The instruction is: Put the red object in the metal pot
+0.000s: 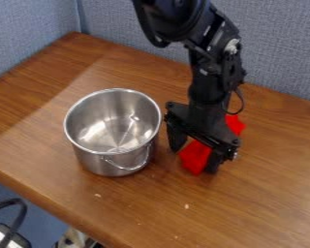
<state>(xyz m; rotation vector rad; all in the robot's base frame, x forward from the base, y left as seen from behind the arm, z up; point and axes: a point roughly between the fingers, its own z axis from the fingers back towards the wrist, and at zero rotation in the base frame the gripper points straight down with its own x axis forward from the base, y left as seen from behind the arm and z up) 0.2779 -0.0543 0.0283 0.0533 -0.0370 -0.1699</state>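
Note:
My gripper should next grab the red object by its middle (212, 142), so that it can go into the metal pot (112, 130).
The red object (197, 159) lies on the wooden table (67, 73), right of the metal pot (112, 130). My gripper (200, 153) hangs straight down over it, open, with its black fingers (174, 134) straddling the block at table height. The arm hides the block's upper end; a bit of red shows behind it. The shiny pot stands upright and holds nothing, its wire handle hanging at the front.
The table's front edge runs diagonally below the pot, with cables (9, 228) on the floor beyond it. A blue-grey partition wall (67, 19) stands behind the table.

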